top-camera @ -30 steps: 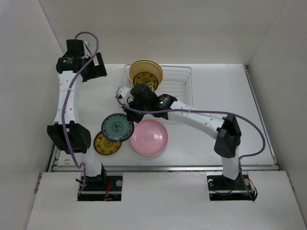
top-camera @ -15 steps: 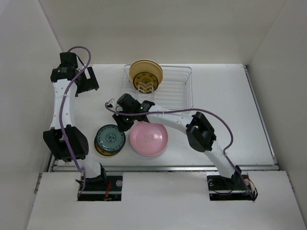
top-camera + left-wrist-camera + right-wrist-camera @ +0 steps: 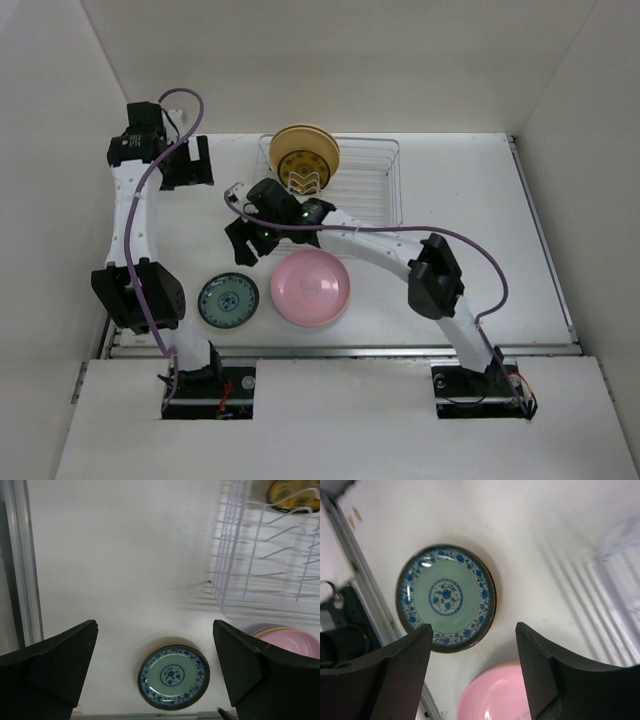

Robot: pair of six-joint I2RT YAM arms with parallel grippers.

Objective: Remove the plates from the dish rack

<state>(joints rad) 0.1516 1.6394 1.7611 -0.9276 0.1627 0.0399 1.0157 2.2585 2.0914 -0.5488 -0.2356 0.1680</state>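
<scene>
The yellow patterned plate has an exposed rim (image 3: 280, 173). My left gripper needs to grab the plate there next, so its base stays free to settle onto the blue-and-green plate (image 3: 228, 301).
The dish rack (image 3: 385, 185) of silver wire stands at the back, with a tan-yellow plate (image 3: 303, 155) upright in its left end. A pink plate (image 3: 310, 287) lies on the table in front of the rack, on top of other plates whose rims show in the left wrist view. Left of it a blue-and-green patterned plate (image 3: 228, 301) lies flat. My right gripper (image 3: 245, 243) hovers open above and behind that plate (image 3: 445, 597), holding nothing. My left gripper (image 3: 185, 163) is open and empty at the back left, looking down on the patterned plate (image 3: 173, 677) and the rack (image 3: 240, 580).
A metal rail (image 3: 340, 350) runs along the table's near edge. White walls close in the left, back and right sides. The right arm's cable loops over the table right of the pink plate.
My right gripper lowered the patterned plate flat onto the yellow patterned plate on the table, opened, and drew back up towards the rack. The left gripper shifted slightly.
</scene>
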